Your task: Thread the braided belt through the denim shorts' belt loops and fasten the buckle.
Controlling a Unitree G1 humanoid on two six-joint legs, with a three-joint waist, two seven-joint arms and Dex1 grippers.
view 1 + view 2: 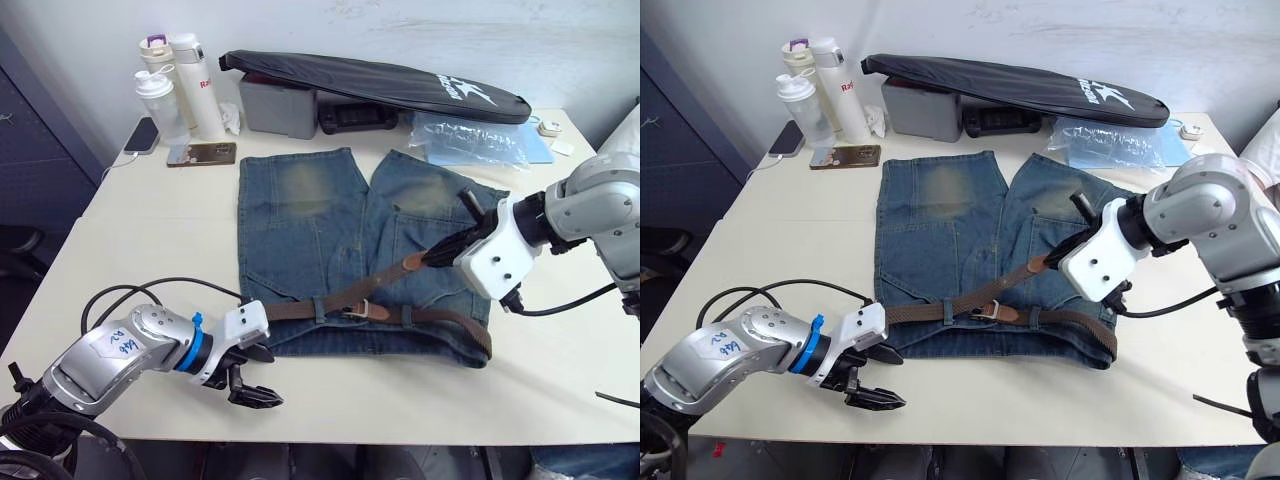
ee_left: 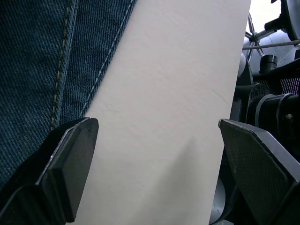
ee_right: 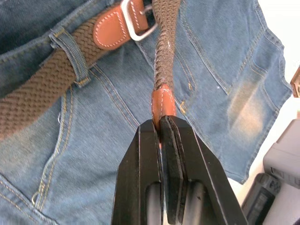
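Note:
The left gripper grabs the braided belt's strap behind the leather tip point(image 1: 384, 281) next, to fasten the silver buckle point(image 1: 358, 309).
The denim shorts point(image 1: 310, 230) lie flat mid-table, waistband toward the near edge. The braided belt point(image 1: 300, 309) runs along the waistband under belt loops point(image 3: 70, 54), its strap passing over the silver buckle point(image 1: 358, 309), not through it. From the buckle the belt's free end rises diagonally to its tan leather tip point(image 3: 162, 102). My right gripper point(image 3: 160, 125) is shut on that tip, held above the shorts' right leg. My left gripper point(image 1: 255, 378) stands open over bare table at the near edge, just off the waistband's left corner, holding nothing.
Water bottles point(image 1: 180, 85), a phone point(image 1: 201, 153) and a black flat bag point(image 1: 380, 82) on a grey box line the far side. A clear plastic bag point(image 1: 470, 140) lies far right. Black cables point(image 1: 150, 290) loop by my left arm.

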